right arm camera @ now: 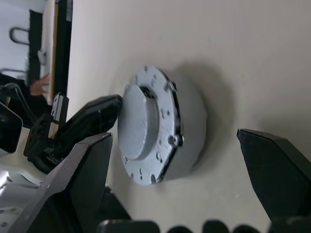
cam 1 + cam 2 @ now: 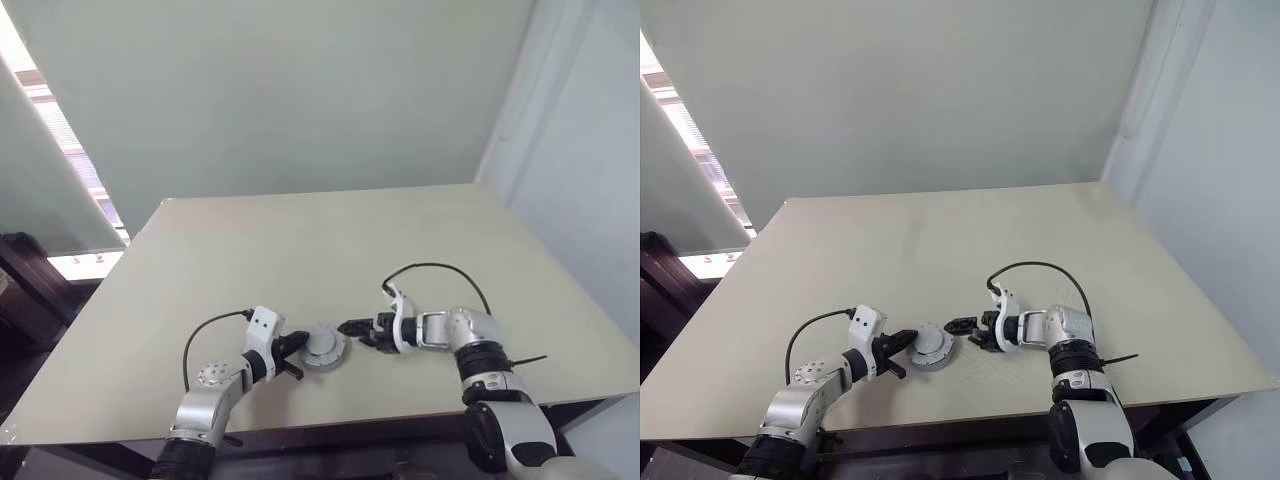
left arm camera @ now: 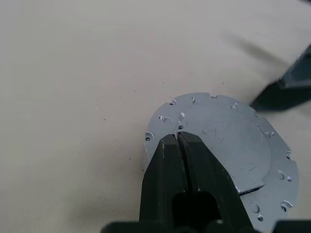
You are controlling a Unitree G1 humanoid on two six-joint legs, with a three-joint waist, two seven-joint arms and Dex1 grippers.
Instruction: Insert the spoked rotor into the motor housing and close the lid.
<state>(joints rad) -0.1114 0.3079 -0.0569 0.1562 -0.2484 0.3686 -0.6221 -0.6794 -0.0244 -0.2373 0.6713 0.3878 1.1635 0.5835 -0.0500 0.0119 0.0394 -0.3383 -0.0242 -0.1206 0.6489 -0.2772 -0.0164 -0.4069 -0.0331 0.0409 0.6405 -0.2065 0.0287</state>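
My right gripper grabs the motor housing by its side (image 1: 189, 131) next, around the lidded body (image 1: 146, 124), to finish the closed-up assembly.
The motor housing (image 1: 193, 127) sits as a squat round grey body on the table, near its front edge. The lid (image 3: 228, 141), a flat grey disc with a raised round centre and small holes around its rim, lies on top of it. The spoked rotor is hidden. My left gripper (image 3: 176, 138) is shut with nothing in it, and its tips rest at the lid's left rim. My right gripper (image 2: 352, 328) stands open just to the right of the housing. Its fingers (image 1: 82, 179) are spread just short of the housing, without touching it.
The beige table (image 2: 300, 250) stretches bare behind the housing to a pale wall. Its front edge runs close below both grippers. Dark furniture (image 2: 30, 290) stands beyond the table's left edge.
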